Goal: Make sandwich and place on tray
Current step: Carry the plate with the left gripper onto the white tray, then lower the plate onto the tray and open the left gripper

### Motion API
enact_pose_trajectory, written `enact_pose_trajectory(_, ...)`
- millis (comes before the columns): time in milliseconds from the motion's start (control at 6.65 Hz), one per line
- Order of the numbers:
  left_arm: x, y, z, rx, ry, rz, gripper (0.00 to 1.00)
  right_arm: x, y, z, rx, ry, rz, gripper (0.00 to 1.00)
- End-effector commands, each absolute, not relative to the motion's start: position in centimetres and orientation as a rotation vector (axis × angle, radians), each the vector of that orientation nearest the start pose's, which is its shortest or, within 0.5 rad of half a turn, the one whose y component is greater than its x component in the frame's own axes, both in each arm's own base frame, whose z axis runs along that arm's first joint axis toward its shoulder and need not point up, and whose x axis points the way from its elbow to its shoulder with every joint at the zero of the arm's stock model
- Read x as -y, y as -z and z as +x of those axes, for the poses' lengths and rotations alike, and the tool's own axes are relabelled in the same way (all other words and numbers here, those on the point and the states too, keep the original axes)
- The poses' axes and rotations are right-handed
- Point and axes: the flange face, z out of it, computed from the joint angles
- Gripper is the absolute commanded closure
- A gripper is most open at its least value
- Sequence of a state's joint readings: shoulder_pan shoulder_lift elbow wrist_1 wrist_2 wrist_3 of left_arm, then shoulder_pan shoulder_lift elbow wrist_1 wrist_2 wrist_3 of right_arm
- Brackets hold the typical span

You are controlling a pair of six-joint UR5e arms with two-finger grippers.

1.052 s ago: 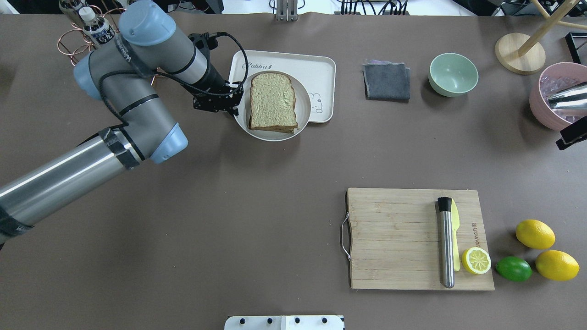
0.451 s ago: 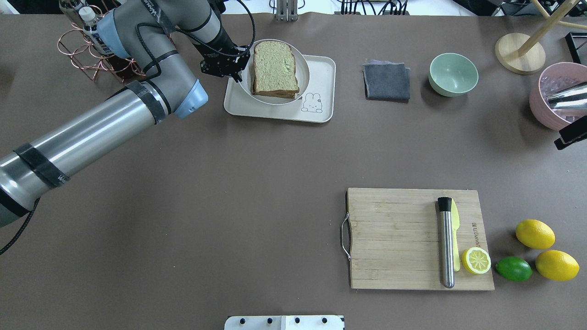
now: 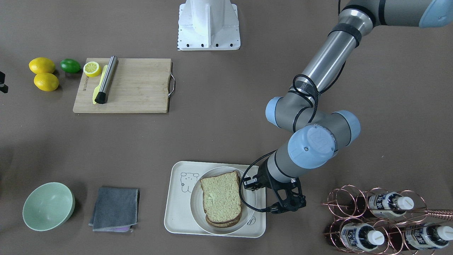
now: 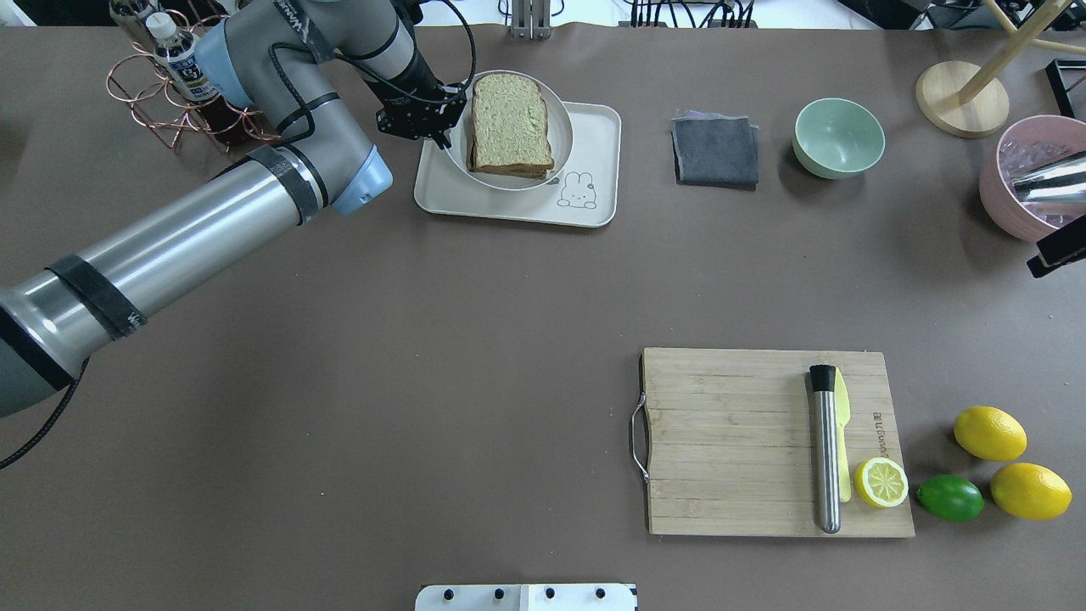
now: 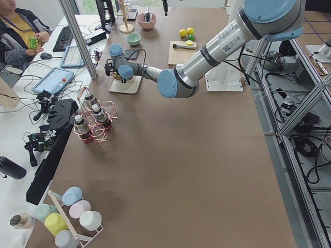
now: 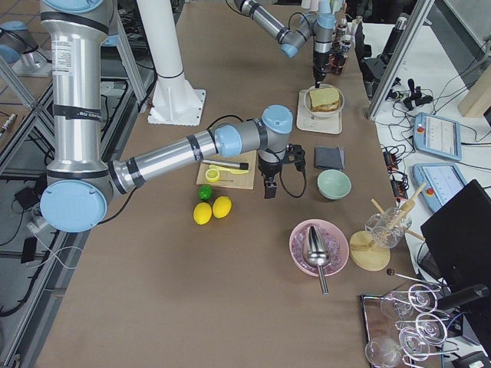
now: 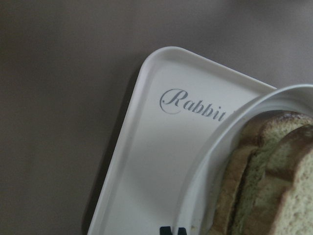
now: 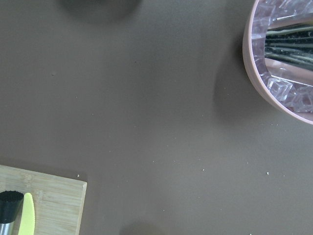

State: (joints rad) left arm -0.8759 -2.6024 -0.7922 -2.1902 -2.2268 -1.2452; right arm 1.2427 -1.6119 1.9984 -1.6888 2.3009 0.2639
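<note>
The bottom of the plate is over the cream tray, inside the tray's edges. My left gripper is ready to open now.
The sandwich (image 4: pixel 509 123), two brown-crusted bread slices, lies on a round white plate (image 4: pixel 562 140); no egg shows between the slices. My left gripper (image 4: pixel 443 127) is shut on the plate's left rim and holds it over the cream tray (image 4: pixel 475 199). I cannot tell if the plate touches the tray. The front view shows the sandwich (image 3: pixel 221 198), plate (image 3: pixel 196 209), tray (image 3: pixel 177 212) and left gripper (image 3: pixel 246 184). The left wrist view shows the tray's "Rabbit" script (image 7: pixel 193 105), the plate rim (image 7: pixel 215 161) and the sandwich (image 7: pixel 274 186). My right gripper (image 6: pixel 268 188) hovers between the cutting board and the pink bowl; I cannot tell its state.
A grey cloth (image 4: pixel 715 151) and a green bowl (image 4: pixel 838 137) lie right of the tray. A pink bowl of ice (image 4: pixel 1031 178) is at the far right. A copper bottle rack (image 4: pixel 170 76) stands left of the tray. The cutting board (image 4: pixel 747 441) holds a steel muddler (image 4: pixel 825 450) and a lemon half (image 4: pixel 881 482).
My left gripper has carried the plate with the sandwich away from me, from the tray's near edge to over its far part. The right arm has not moved.
</note>
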Motion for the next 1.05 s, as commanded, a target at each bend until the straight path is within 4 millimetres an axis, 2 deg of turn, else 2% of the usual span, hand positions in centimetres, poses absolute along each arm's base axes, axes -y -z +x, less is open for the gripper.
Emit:
enact_pose_trajectory(0, 70.7, -25.9, 51.5, -1.024, 0.211, -0.017, 1.0, 45.8, -48.2, -8.5, 0.77, 0.16, 0.036, 0.0)
enact_pose_trajectory(150, 70.5, -25.9, 51.8, -1.022, 0.213, -0.009, 1.0, 45.7, -48.1, -8.5, 0.769, 0.158, 0.033, 0.0)
enact_pose_trajectory(301, 70.6, -25.9, 51.8, -1.016, 0.221, 0.005, 0.88, 45.2, -47.0, -8.3, 0.767, 0.152, 0.025, 0.0)
enact_pose_trajectory(451, 70.6, -25.8, 51.8, -1.013, 0.225, 0.012, 0.52, 45.2, -46.8, -8.3, 0.765, 0.148, 0.016, 0.0)
enact_pose_trajectory(601, 70.7, -25.6, 51.7, -1.017, 0.225, 0.016, 0.39, 45.4, -46.8, -8.4, 0.765, 0.152, 0.017, 0.0)
enact_pose_trajectory(752, 70.7, -25.1, 51.0, -1.026, 0.226, 0.028, 0.28, 45.3, -46.6, -8.3, 0.766, 0.149, 0.019, 0.0)
enact_pose_trajectory(902, 69.5, -25.3, 49.9, -1.013, 0.23, 0.019, 0.28, 45.4, -46.6, -8.4, 0.766, 0.151, 0.018, 0.0)
